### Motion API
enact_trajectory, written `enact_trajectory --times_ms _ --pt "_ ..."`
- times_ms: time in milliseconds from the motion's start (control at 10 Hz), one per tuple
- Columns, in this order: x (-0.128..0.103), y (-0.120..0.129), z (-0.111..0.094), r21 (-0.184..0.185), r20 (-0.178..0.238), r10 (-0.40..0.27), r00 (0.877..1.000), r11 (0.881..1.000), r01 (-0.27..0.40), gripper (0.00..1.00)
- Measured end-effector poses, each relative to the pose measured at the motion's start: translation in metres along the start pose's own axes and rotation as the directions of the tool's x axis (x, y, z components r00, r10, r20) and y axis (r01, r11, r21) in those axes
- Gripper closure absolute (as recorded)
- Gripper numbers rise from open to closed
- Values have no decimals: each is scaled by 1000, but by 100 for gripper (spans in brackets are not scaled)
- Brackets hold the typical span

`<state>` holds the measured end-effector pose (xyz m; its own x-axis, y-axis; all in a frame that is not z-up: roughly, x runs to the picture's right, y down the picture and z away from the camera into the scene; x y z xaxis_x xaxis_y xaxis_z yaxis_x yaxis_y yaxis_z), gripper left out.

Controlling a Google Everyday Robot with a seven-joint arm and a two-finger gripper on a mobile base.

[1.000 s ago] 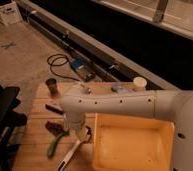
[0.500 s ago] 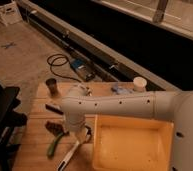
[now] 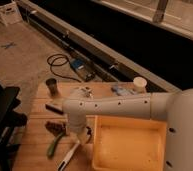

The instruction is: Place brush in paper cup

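Next, my gripper grabs the brush by its white handle to place the brush in the paper cup.
The brush lies on the wooden table near its front edge. Its white handle runs diagonally from the lower left up toward my gripper. My gripper points down from the white arm, open, right at the brush's upper end, which the wrist partly hides. Nothing shows as lifted off the table. The paper cup stands upright at the table's far edge, well to the right of the gripper and behind the arm.
A yellow tray fills the table's front right, next to the gripper. A green pod and a brownish item lie left of the brush. A dark cup stands far left, and a blue object lies near the paper cup.
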<state>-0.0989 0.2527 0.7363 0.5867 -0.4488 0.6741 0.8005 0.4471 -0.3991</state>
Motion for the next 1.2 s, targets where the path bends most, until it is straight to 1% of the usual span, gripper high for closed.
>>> enact_trajectory --times_ms 200,400,600,800,900,1000,1100,1200 --pt "2 2 18 -13 32 16 999 1000 -15 35" --pt "2 3 29 -20 54 27 998 999 -26 35" --pt "4 6 46 -31 84 44 996 999 -41 35" --pt "9 11 53 -43 94 68 993 997 -65 36" --pt "9 11 54 -43 92 71 993 997 -67 44" --pt "10 11 52 -45 89 69 994 997 -65 54" --pt "10 11 51 -46 86 67 994 997 -63 62" --pt "10 12 50 -43 82 66 994 997 -63 74"
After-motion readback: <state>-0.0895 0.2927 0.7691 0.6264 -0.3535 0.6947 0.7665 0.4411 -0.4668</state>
